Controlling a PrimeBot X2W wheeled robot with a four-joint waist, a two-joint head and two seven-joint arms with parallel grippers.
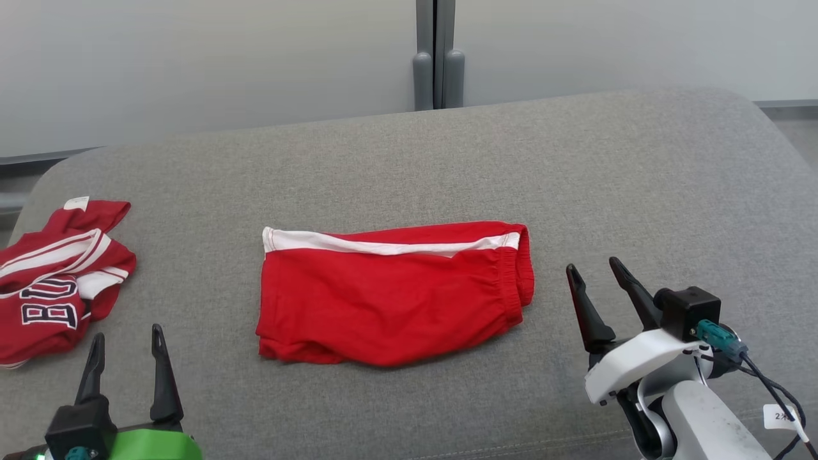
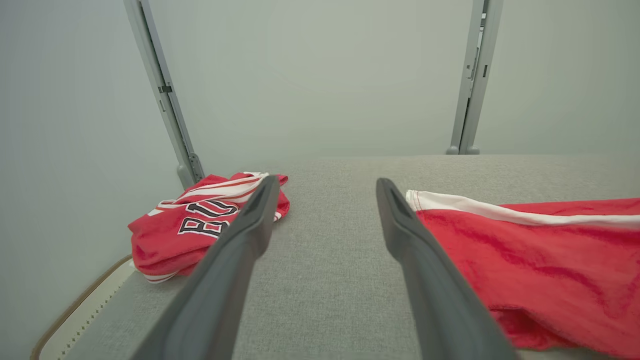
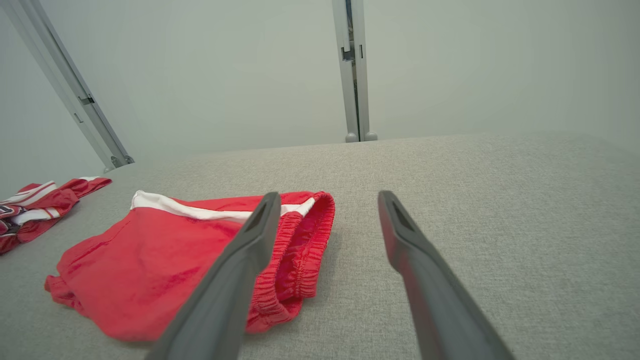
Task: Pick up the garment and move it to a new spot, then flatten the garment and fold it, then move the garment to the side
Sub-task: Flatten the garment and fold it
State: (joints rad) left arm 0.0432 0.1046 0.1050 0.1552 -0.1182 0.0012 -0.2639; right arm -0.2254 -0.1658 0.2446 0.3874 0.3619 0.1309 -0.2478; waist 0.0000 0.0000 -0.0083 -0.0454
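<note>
The right gripper grabs the red shorts (image 1: 376, 299) by their elastic waistband (image 1: 515, 283) next, to fold them into a compact bundle.
The garment (image 1: 390, 294) is a pair of red shorts with a white stripe, folded flat in the middle of the grey cushion (image 1: 639, 179), elastic waistband to the right. My left gripper (image 1: 128, 345) stands open at the lower left, short of the shorts' left edge, with nothing between its fingers. My right gripper (image 1: 597, 275) is open just right of the waistband, also holding nothing. In the left wrist view the shorts (image 2: 540, 265) lie right of my open left gripper (image 2: 327, 187). In the right wrist view the waistband (image 3: 300, 250) shows between the fingers of my open right gripper (image 3: 327, 200), beside the left one.
A crumpled red jersey (image 1: 54, 281) with white trim and dark letters lies at the cushion's left edge; the jersey (image 2: 195, 222) sits ahead-left of the left fingers. Pale wall panels with a grey post (image 1: 436, 57) stand behind the cushion.
</note>
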